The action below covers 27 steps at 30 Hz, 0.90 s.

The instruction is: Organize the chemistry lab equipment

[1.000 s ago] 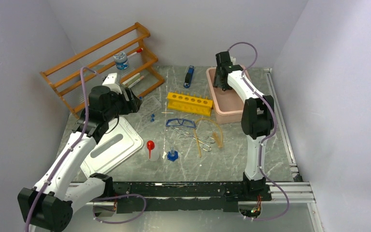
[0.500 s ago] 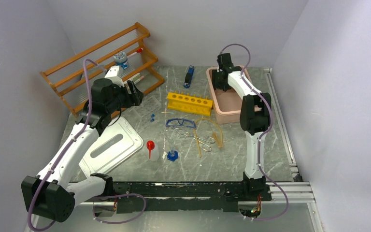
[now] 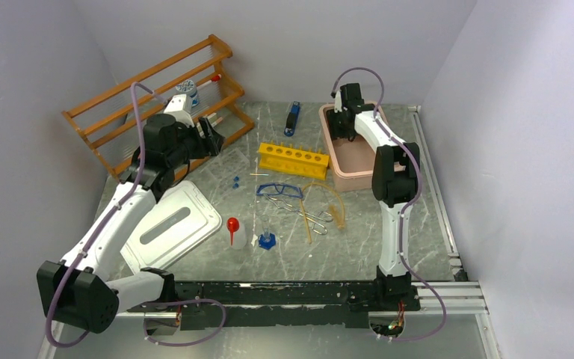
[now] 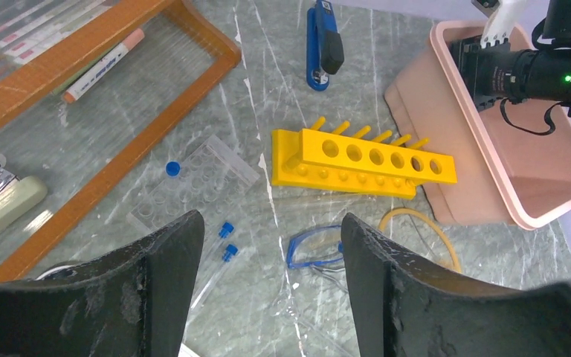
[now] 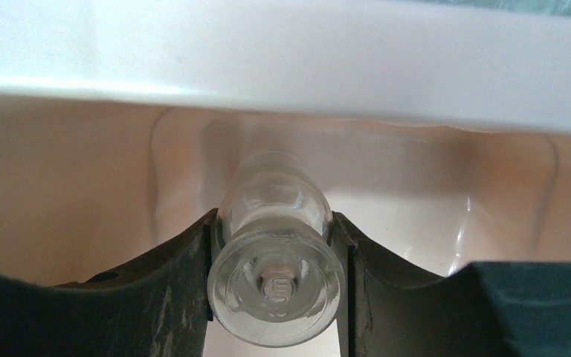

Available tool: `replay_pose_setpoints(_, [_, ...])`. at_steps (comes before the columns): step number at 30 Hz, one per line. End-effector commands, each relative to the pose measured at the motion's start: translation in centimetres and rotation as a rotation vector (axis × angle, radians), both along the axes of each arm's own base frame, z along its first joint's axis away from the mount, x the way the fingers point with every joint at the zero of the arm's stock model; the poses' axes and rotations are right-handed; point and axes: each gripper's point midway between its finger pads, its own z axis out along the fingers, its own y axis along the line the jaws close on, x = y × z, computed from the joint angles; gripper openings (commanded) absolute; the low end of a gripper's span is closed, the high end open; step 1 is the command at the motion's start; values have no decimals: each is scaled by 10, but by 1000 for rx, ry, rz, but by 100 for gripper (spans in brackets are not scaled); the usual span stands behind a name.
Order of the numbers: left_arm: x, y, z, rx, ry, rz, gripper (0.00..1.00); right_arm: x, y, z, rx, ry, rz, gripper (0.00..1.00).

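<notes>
The small clear glass bottle (image 5: 276, 279) would end inside the pink bin, its flat bottom close below: my right gripper needs to release.
My right gripper (image 3: 341, 124) reaches into the back of the pink bin (image 3: 355, 173). In its wrist view it (image 5: 276, 249) is shut on a small clear glass bottle (image 5: 276, 279), just above the bin floor. My left gripper (image 3: 211, 139) is open and empty, hovering beside the wooden rack. Between its fingers (image 4: 271, 221) I see two blue-capped tubes (image 4: 223, 239) and blue goggles (image 4: 314, 248). The goggles (image 3: 279, 190), tongs (image 3: 311, 216), yellowish tubing (image 3: 330, 200), red-capped bottle (image 3: 233, 230) and blue-based measuring cylinder (image 3: 267, 240) lie mid-table.
A yellow tube rack (image 3: 293, 160) stands left of the bin. A wooden rack (image 3: 149, 101) fills the back left, with a marker (image 4: 104, 65) and a beige stapler (image 4: 0, 204) in it. A blue stapler (image 3: 292, 117), a clear well plate (image 4: 193, 182) and a white tray lid (image 3: 173, 223) lie nearby.
My left arm has swung back and to the right, towards the wooden rack, gripper still open. My right gripper has shifted slightly within the back of the bin.
</notes>
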Motion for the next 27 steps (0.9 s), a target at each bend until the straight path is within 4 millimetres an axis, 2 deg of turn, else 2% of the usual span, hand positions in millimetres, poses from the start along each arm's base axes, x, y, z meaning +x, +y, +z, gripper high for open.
replay_pose_setpoints(1, [12, -13, 24, -14, -80, -55, 71, 14, -2, 1, -5, -48, 13, 42])
replay_pose_setpoints(5, [17, -21, 29, -21, -99, -94, 71, 13, 0, 5, 13, -54, 0, 54])
replay_pose_setpoints(8, [20, -23, 34, -25, -116, -100, 71, 14, 5, 19, 48, -85, -8, 64])
replay_pose_setpoints(11, [21, -21, 36, -10, -120, -93, 72, 14, 8, 36, 76, -104, -20, 69])
replay_pose_setpoints(20, [17, -9, 42, 9, -123, -42, 72, 0, -6, 117, 108, -220, -167, 73])
replay_pose_setpoints(24, [9, -2, 44, 15, -121, -17, 73, -20, -13, 159, 136, -261, -243, 74])
replay_pose_setpoints(27, [4, 4, 43, 27, -115, 10, 73, -41, -3, 187, 193, -276, -252, 73])
